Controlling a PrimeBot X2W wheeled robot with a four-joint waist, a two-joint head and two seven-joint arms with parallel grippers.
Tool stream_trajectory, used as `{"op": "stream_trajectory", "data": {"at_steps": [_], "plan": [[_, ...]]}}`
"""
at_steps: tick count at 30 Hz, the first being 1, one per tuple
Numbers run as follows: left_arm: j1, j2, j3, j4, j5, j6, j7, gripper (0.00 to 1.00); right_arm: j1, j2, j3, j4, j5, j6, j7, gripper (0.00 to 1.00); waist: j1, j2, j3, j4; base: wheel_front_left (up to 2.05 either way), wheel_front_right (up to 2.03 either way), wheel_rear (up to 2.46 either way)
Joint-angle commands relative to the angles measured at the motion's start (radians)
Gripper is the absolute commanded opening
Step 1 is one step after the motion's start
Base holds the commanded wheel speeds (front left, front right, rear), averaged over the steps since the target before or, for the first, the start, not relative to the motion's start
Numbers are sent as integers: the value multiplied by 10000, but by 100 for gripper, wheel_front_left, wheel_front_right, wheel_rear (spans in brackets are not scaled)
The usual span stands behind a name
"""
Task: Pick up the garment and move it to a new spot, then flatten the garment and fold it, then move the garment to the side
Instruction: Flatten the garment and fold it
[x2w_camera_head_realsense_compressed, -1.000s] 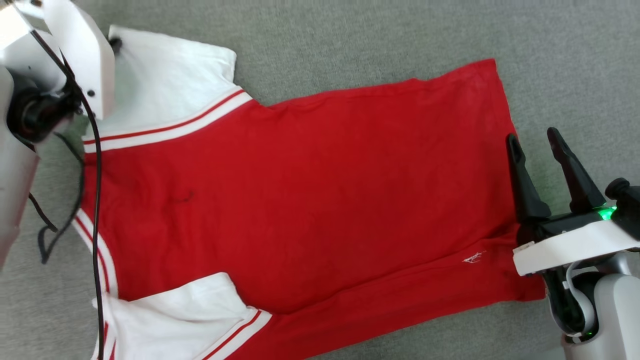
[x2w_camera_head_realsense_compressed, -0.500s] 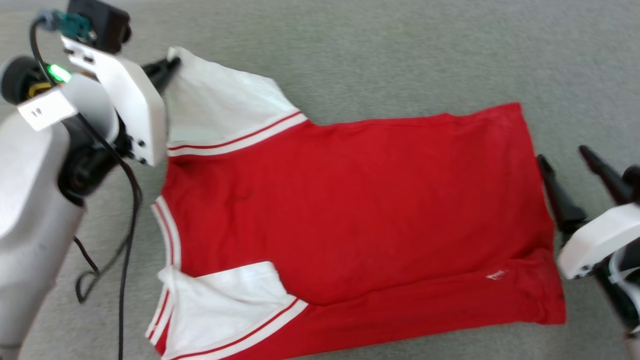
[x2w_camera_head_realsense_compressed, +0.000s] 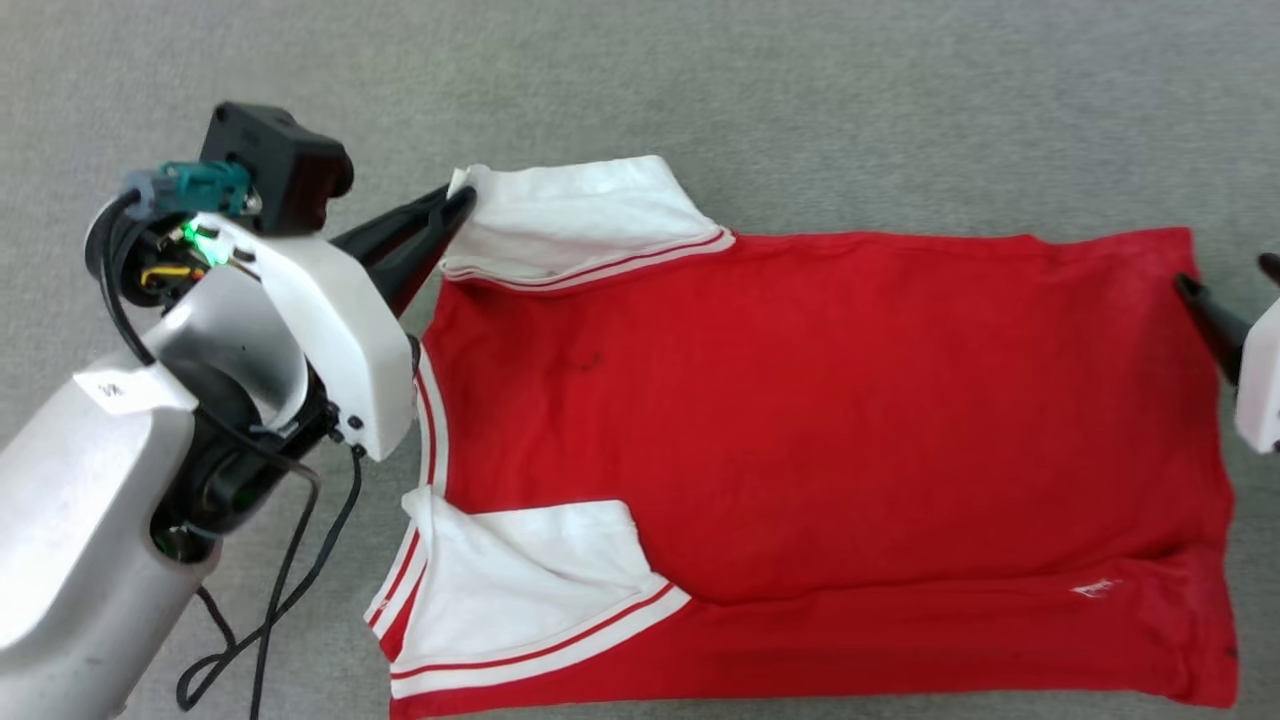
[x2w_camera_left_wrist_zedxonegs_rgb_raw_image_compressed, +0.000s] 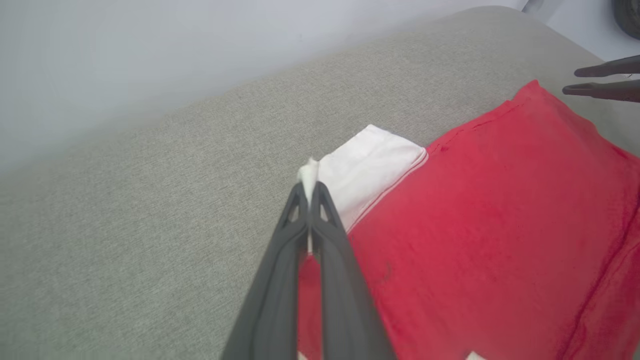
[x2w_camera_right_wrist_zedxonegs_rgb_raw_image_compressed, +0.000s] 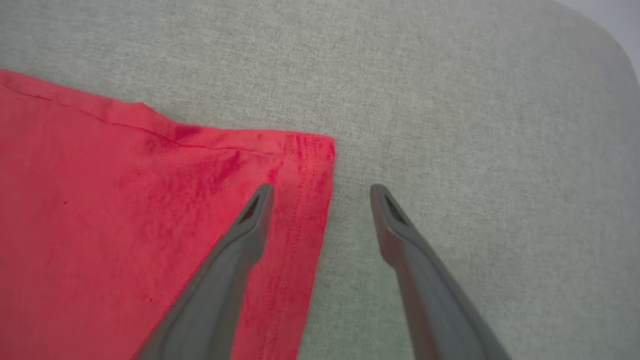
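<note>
The robot's right gripper will next grab the garment by its hem corner (x2w_camera_head_realsense_compressed: 1178, 246), where fingers can go on both sides of the garment's free edge. The garment's red body (x2w_camera_head_realsense_compressed: 840, 408) is spread out flat.
The garment (x2w_camera_head_realsense_compressed: 820, 420) lies spread on the grey cloth surface, plain red side up, neck toward the left and hem toward the right. No lettering shows. My left gripper (x2w_camera_head_realsense_compressed: 462, 200) is shut on the outer corner of the far white sleeve (x2w_camera_head_realsense_compressed: 580, 215). In the left wrist view its fingertips (x2w_camera_left_wrist_zedxonegs_rgb_raw_image_compressed: 310, 190) pinch that sleeve's (x2w_camera_left_wrist_zedxonegs_rgb_raw_image_compressed: 370, 170) edge. The near white sleeve (x2w_camera_head_realsense_compressed: 520, 590) lies folded in over the body. My right gripper (x2w_camera_right_wrist_zedxonegs_rgb_raw_image_compressed: 321, 190) is open at the far hem corner (x2w_camera_right_wrist_zedxonegs_rgb_raw_image_compressed: 305, 165), one finger over the red cloth and the other over bare surface; it also appears as the right gripper (x2w_camera_head_realsense_compressed: 1230, 280) at the picture's edge.
The grey cloth surface (x2w_camera_head_realsense_compressed: 800, 90) extends on all sides of the shirt. Its rounded far edge (x2w_camera_left_wrist_zedxonegs_rgb_raw_image_compressed: 200, 100) meets a pale wall. A black cable (x2w_camera_head_realsense_compressed: 270, 600) hangs from my left arm beside the neck. The other arm's fingers (x2w_camera_left_wrist_zedxonegs_rgb_raw_image_compressed: 600, 82) show in the left wrist view.
The head camera has shifted, so the whole picture slid right and down. My left gripper keeps its hold on the far sleeve corner, and the sleeve now looks shorter and drawn toward the body.
</note>
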Motion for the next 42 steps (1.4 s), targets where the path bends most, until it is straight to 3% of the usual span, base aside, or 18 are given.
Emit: {"op": "stream_trajectory", "data": {"at_steps": [1,17,18,19,20,32,42], "plan": [[164,65,5,-197,104,95,-57,0,-328,-144,55,206,44,-15,197,100,0,0,226,223,0,0,0],[391,-26,-305,-852,528,297,-291,0,-1164,-593,1481,2053,315,4,962,100,0,0,790,787,0,0,0],[410,-38,-315,-824,549,312,-312,0,-1124,-613,1628,2158,349,4,976,62,0,0,788,797,0,0,0],[434,-69,-325,-801,543,318,-336,0,-1105,-637,1706,2268,372,5,929,37,0,0,773,808,0,0,0],[454,-88,-331,-765,532,331,-383,0,-1072,-661,1791,2351,410,5,887,0,0,0,744,820,0,0,0],[1078,-207,-107,31,473,592,-1254,0,-871,-553,1341,3016,1049,-15,-1224,0,0,0,-370,673,0,0,0],[2198,-129,-75,147,188,892,-1671,0,193,-313,664,2771,1951,-15,-2316,0,0,0,-1706,558,0,0,0]]}}
